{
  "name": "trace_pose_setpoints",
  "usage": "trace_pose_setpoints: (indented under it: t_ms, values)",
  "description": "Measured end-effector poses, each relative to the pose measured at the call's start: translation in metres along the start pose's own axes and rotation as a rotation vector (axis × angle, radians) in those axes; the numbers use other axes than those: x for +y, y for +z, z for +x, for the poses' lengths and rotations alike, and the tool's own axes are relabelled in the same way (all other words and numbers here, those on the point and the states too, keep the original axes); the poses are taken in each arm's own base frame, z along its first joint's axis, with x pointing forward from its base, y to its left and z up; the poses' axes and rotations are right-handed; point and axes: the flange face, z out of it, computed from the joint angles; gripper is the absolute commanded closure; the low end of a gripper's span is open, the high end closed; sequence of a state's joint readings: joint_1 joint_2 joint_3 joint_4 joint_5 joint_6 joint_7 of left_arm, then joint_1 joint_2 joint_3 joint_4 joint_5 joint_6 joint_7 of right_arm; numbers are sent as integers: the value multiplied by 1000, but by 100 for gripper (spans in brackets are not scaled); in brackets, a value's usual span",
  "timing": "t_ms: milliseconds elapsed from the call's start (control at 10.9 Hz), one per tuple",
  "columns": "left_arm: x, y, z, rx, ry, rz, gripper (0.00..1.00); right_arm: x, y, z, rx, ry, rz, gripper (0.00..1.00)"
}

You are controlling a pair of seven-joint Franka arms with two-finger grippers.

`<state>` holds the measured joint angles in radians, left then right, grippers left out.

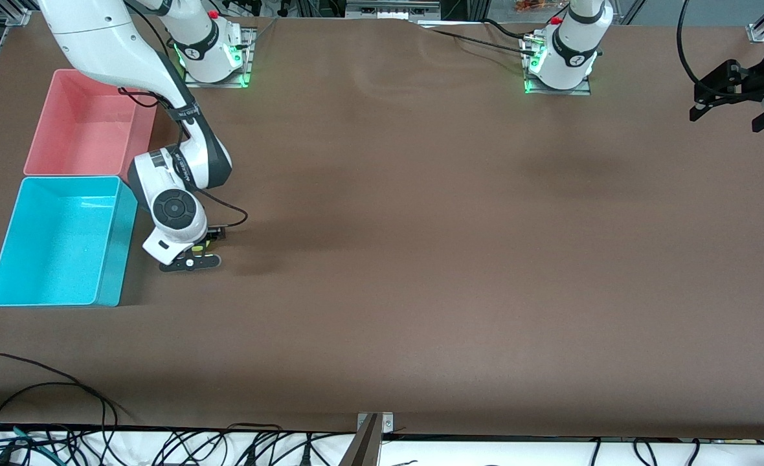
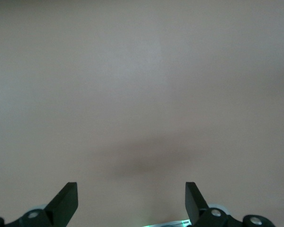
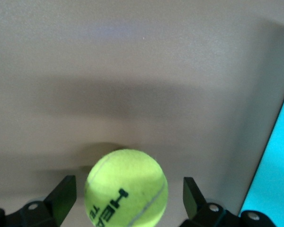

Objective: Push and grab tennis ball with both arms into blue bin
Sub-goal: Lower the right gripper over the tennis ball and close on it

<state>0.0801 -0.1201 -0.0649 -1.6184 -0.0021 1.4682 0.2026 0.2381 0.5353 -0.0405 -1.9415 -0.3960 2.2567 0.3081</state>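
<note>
The tennis ball on the tabletop is between my right gripper's fingers, so my right gripper needs to close. Closing now would catch the ball.
The tennis ball, yellow-green with dark lettering, lies on the brown table between the spread fingers of my right gripper, with a gap on each side. In the front view only a sliver of the ball shows under the right gripper, which is low at the table beside the blue bin, toward the left arm's end from it. The blue bin's wall also shows in the right wrist view. My left gripper is open and empty, up over the table's left-arm end; its wrist view shows only bare table between its fingers.
A pink bin stands against the blue bin, farther from the front camera. Cables hang along the table's front edge. The two arm bases stand at the table's back edge.
</note>
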Motion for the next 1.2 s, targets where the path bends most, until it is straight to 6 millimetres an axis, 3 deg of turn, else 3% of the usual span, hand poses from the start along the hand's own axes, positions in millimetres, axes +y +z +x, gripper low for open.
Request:
trace_pose_setpoints:
  t_ms: [184, 276, 460, 828, 1011, 1195]
  values:
    - [1, 7, -1, -44, -55, -8, 0, -1, 4, 0, 0, 3, 1, 65]
    - [5, 6, 2, -54, -76, -9, 0, -2, 4, 0, -1, 18, 1, 83]
    - [18, -4, 14, -39, -77, -6, 0, -3, 5, 0, -6, 66, -1, 85]
    - [6, -4, 31, -36, -93, -14, 0, -4, 3, 1, -5, 78, -2, 81]
    - [4, -3, 32, -38, -94, -15, 0, 3, -9, 7, -22, 91, -19, 81]
    - [6, -4, 32, -36, -92, -16, 0, 14, -34, 18, -50, 117, -5, 82]
